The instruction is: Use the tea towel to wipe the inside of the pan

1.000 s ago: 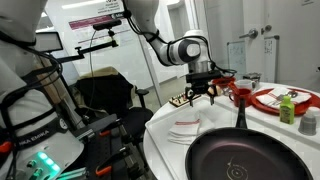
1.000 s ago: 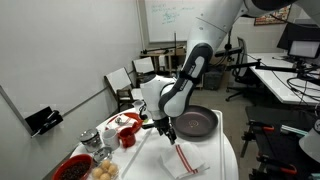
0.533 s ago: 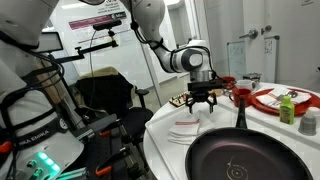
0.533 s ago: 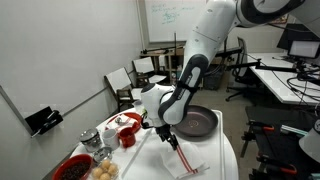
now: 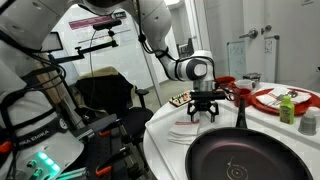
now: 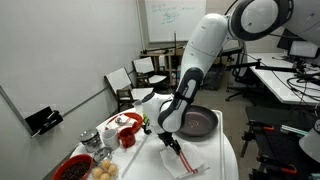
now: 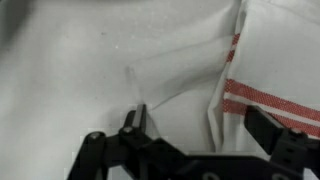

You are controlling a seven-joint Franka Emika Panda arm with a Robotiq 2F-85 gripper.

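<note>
I should next pinch the tea towel's fold near the red stripes from above, with loose cloth below my fingers, to wipe inside the pan (image 5: 240, 158).
A white tea towel with red stripes (image 5: 186, 129) lies folded on the white round table, also seen in an exterior view (image 6: 184, 159) and filling the wrist view (image 7: 250, 70). A black pan (image 5: 240, 158) sits on the table near the camera; in an exterior view it is behind the arm (image 6: 198, 124). My gripper (image 5: 204, 114) hangs open just above the towel, fingers pointing down; it also shows in an exterior view (image 6: 168, 141). In the wrist view the two fingers (image 7: 200, 122) straddle a fold of the towel, with nothing held.
A red plate (image 5: 285, 99) with a green bottle (image 5: 288, 108) and a red cup (image 5: 241, 96) stand at the far side of the table. A red bowl, mugs and steel pots crowd one table edge. Office chairs and desks surround the table.
The gripper has come down toward the towel and moved slightly sideways over it; it stays open. Towel and pan have not moved.
</note>
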